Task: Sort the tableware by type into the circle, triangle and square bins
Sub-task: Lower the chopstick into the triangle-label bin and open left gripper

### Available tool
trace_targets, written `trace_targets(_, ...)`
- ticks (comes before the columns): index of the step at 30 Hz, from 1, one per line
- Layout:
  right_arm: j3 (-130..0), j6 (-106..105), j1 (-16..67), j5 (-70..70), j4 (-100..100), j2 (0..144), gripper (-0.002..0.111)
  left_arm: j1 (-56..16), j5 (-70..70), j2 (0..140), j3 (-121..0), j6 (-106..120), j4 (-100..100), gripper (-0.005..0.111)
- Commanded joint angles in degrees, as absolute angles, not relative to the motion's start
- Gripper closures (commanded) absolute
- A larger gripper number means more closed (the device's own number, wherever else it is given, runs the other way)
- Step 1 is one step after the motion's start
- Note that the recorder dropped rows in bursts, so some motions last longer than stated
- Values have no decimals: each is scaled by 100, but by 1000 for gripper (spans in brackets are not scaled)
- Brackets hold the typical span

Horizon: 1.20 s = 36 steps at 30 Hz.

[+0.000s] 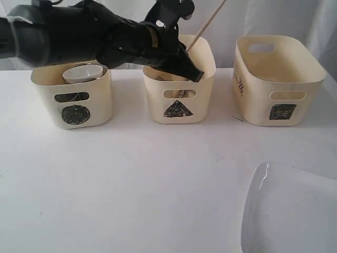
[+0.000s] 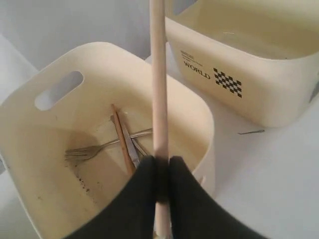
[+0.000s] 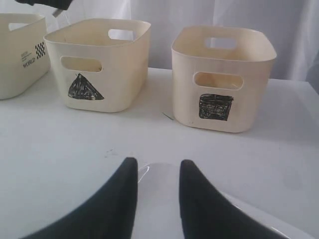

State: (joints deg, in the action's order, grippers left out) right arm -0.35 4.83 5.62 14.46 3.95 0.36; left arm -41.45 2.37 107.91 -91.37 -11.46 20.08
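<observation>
My left gripper needs to bring the chopstick down about 4 cm into the triangle bin before it lets go, because the wooden chopstick's lower end (image 2: 162, 224) is above the bin's front rim (image 2: 201, 180).
My left gripper (image 1: 194, 73) (image 2: 162, 162) is shut on a wooden chopstick (image 1: 208, 23) (image 2: 158, 74) that points up and to the right, over the triangle bin (image 1: 179, 100) (image 2: 50, 74) (image 3: 109, 74). Inside that bin lie a fork (image 2: 84, 152), a knife (image 2: 128, 144) and another chopstick (image 2: 121, 134). The circle bin (image 1: 73, 100) at the left holds a small white bowl (image 1: 82, 73). At the right stands the square bin (image 1: 263, 89) (image 3: 219, 69). My right gripper (image 3: 158, 167) is open, jaws apart over a corner of the large white plate (image 1: 295, 211) (image 3: 159, 199).
The left arm (image 1: 63, 31) stretches across above the circle bin. The three bins stand in a row along the back of the white table (image 1: 131, 184), in front of a pale curtain. The plate lies at the table's near right.
</observation>
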Motion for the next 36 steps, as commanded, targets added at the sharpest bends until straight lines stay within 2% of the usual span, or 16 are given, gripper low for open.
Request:
trace_targets(1,0,482,508,1403,430,0,80,-4062,110,11231,-9573,-1181,2040,107)
trace_targets(14,0,482,508,1403,430,0,80,-3769,222,11834,-10081,-1181,2040,107)
trace_targets(16,0,482,508,1403,430,0,80,-3741,234,11834,-10081,-1181,2040,101)
trace_targets(21,0,482,508,1403,430,0,80,-3670,210,11834,-10081,-1181,2040,70)
trace_targets(23,0,482,508,1403,430,0,80,-3656,164,11834,-10081,-1181,2040,63)
trace_targets(29,0,482,508,1403,430,0,80,-3656,516,11740,-10081,-1217,1936,62)
trace_targets(36,0,482,508,1403,430,0,80,-3669,1548,11101,-9994,-1204,1791,62)
